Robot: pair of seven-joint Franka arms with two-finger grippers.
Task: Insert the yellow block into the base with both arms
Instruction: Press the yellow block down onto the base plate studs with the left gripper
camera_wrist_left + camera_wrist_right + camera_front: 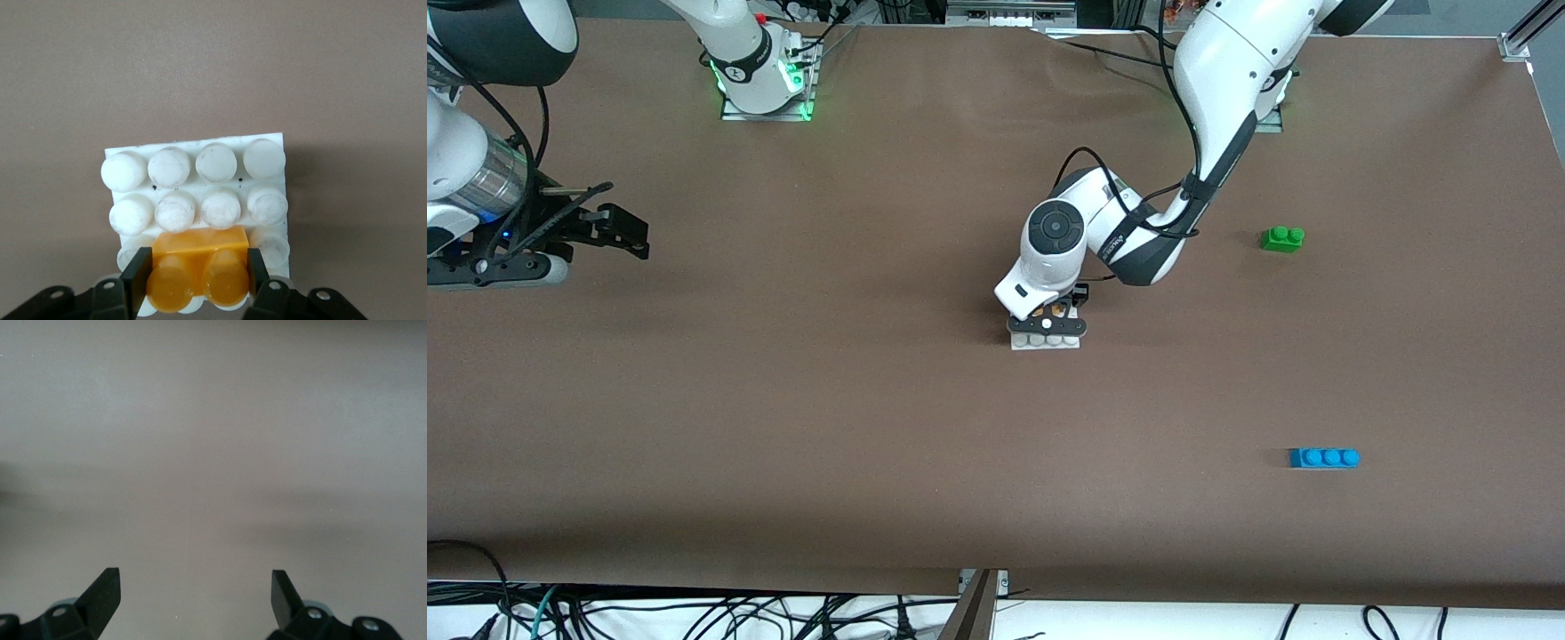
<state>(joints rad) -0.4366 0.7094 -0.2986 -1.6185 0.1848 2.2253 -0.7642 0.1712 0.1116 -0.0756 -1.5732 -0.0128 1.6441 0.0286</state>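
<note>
In the left wrist view the block sits on the white base's studs, so it is now time for my left gripper to release the yellow block [197, 270].
The white studded base [1044, 341] lies mid-table; the left wrist view shows it too [200, 183]. My left gripper [1060, 313] is right over it, shut on the yellow block [197, 270], its fingers [136, 280] on the block's two ends. The block sits on the base's studs one row in from the edge closest to the gripper. In the front view only a sliver of the yellow block [1059, 309] shows under the hand. My right gripper [195, 593] is open and empty, raised over bare table at the right arm's end [618, 233], waiting.
A green two-stud brick [1282, 238] lies toward the left arm's end of the table. A blue three-stud brick [1324, 458] lies nearer the front camera at that same end. The brown table [783, 400] spreads around the base.
</note>
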